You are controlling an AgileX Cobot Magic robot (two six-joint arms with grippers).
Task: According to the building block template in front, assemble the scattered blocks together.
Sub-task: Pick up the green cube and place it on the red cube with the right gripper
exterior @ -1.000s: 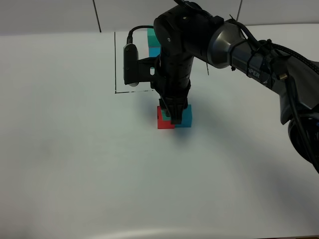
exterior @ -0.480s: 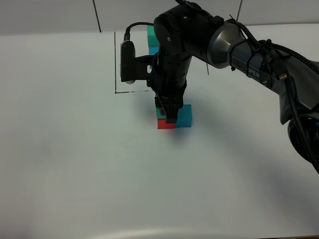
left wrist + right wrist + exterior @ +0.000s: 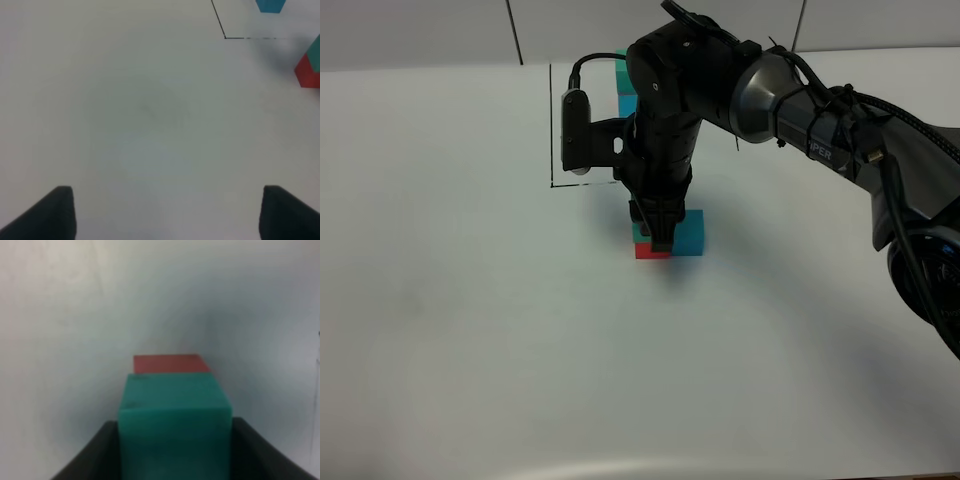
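I should let go of the teal-green cube with my right gripper now, because the teal-green cube's lower edge sits flush along the red cube's top edge.
My right gripper point(image 3: 660, 238) reaches across the middle and is shut on the teal-green cube point(image 3: 641, 231). It holds the cube directly over the red cube point(image 3: 648, 252), of which only a low sliver shows. The blue cube point(image 3: 692, 232) stands right beside them. In the right wrist view the teal-green cube point(image 3: 174, 410) sits between the fingers point(image 3: 95, 452), and the red cube's side point(image 3: 171, 363) shows beyond it. The template point(image 3: 624, 75), teal-green over blue, stands behind the arm and is mostly hidden. My left gripper point(image 3: 165, 215) is open over bare table.
Black drawn lines point(image 3: 553, 130) mark a box around the template at the back. The left wrist view catches the red cube point(image 3: 306, 75), a line corner point(image 3: 225, 37) and the template's blue cube point(image 3: 270, 5) far from its fingers. The table is white.
My right gripper has shifted left with the teal-green cube, and the cube now covers most of the red cube. The blue cube has not moved.
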